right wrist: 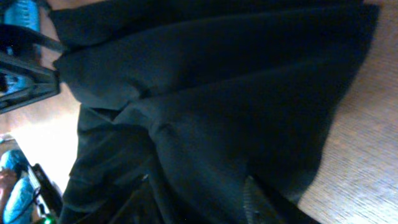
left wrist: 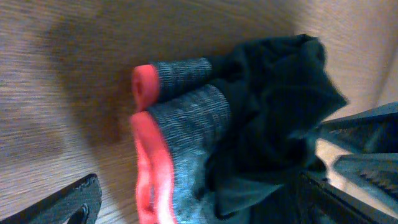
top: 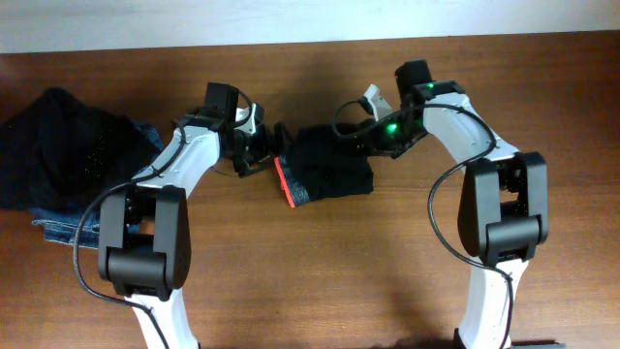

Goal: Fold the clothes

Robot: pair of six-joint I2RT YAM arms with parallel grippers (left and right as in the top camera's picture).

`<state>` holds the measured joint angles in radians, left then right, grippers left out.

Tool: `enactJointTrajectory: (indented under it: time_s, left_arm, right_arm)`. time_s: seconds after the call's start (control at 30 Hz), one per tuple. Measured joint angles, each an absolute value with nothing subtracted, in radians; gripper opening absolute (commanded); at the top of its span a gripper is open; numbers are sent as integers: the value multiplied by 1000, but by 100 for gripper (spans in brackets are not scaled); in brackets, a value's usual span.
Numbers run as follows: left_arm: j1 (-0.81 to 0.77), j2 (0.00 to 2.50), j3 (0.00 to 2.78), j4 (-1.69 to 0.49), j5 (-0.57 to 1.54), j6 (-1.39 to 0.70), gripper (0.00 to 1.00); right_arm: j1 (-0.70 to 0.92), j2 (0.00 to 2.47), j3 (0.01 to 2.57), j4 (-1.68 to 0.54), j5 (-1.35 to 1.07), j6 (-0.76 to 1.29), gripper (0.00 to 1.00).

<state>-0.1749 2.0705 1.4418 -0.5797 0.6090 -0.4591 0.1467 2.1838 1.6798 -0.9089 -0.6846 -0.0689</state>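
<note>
The robot's left gripper will next grab the folded clothes by the red and grey waistband edge [top: 284,176] [left wrist: 168,173], with the layers together, to stack them still folded.
The clothes [top: 331,167] lie folded into a small black bundle at the table's middle, with the red and grey waistband [top: 287,182] along its left edge. My left gripper [top: 260,147] is at that left edge. In the left wrist view its fingers [left wrist: 202,202] are wide open, with the waistband [left wrist: 180,124] between them. My right gripper [top: 366,124] is at the bundle's upper right corner. In the right wrist view its fingers [right wrist: 202,199] are only half closed over the black fabric [right wrist: 236,93], which they have not yet gripped.
A bunched plain black garment [top: 63,145] lies at the far left on blue denim jeans [top: 60,229]. The wooden table [top: 320,281] ends at a pale strip [top: 310,17] along the back.
</note>
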Motion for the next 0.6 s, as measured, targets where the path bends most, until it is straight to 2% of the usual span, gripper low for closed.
enactJointTrajectory:
  time_s: [0.2, 0.5, 0.6]
  left_arm:
    - [-175, 2086, 1442, -516, 675, -501, 99]
    - [-175, 2139, 1426, -503, 735, -525, 99]
    - [-176, 2139, 1399, -433, 766, -543, 99]
  right_arm:
    - [233, 2184, 1680, -903, -567, -5, 39]
    - [276, 2184, 1680, -881, -467, 89, 39]
    - [276, 2184, 1680, -881, -461, 100, 39]
